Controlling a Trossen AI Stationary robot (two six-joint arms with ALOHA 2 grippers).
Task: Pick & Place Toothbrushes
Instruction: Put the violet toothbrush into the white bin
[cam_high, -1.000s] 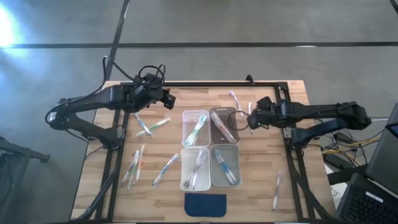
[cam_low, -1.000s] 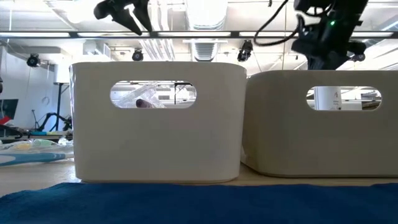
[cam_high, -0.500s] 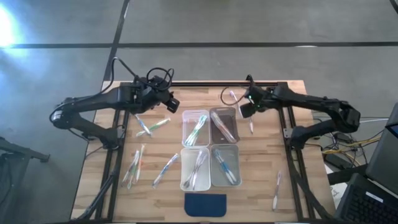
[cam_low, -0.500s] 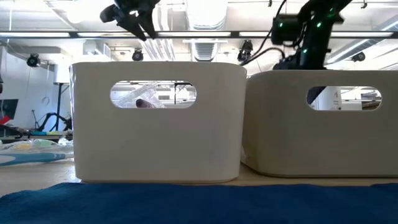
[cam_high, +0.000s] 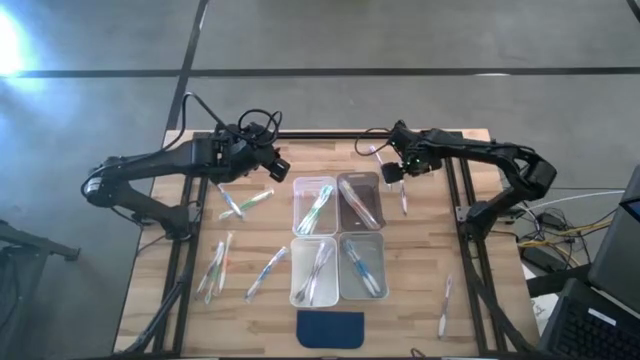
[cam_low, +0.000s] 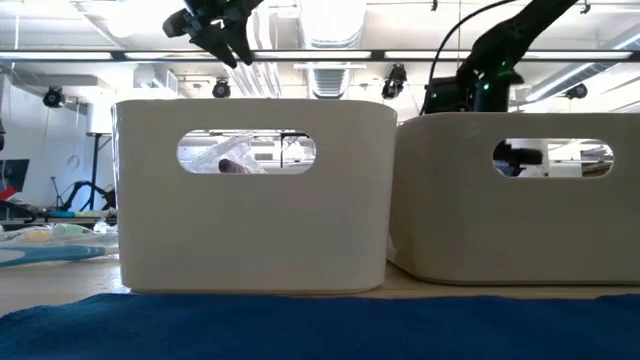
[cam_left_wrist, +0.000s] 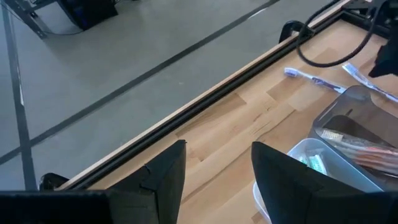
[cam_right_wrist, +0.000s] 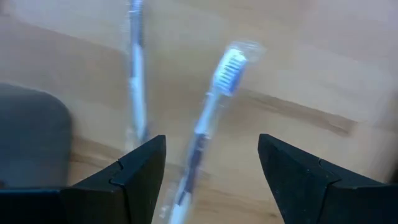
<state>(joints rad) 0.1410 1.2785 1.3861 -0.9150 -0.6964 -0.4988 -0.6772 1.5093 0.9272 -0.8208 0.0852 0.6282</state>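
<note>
The right gripper picks up the wrapped toothbrush by its neck (cam_right_wrist: 209, 114) next, leaving the wrapped toothbrush's handle (cam_right_wrist: 194, 154) free for placing it in a bin.
Toothbrushes lie scattered on the wooden table: a cluster (cam_high: 245, 203) at the left, several more (cam_high: 215, 265) nearer the front, one (cam_high: 445, 305) at the near right. Others lie inside the four clear bins (cam_high: 340, 238). My right gripper (cam_high: 392, 172) (cam_right_wrist: 211, 180) points down, open, just above a wrapped toothbrush (cam_right_wrist: 214, 106) that lies on the wood between its fingers; another toothbrush (cam_right_wrist: 135, 81) lies beside it. My left gripper (cam_high: 283, 168) (cam_left_wrist: 214, 180) hovers open above the table, left of the bins, with nothing in it.
A dark blue pad (cam_high: 330, 328) lies at the near edge in front of the bins. A black rail (cam_high: 340, 136) runs along the table's far edge. Two toothbrushes lie right of the far right bin (cam_high: 360, 200).
My right arm has swung toward the table's far edge and sunk, and its gripper has tipped from slanting to pointing down over the toothbrushes beside the far right bin.
</note>
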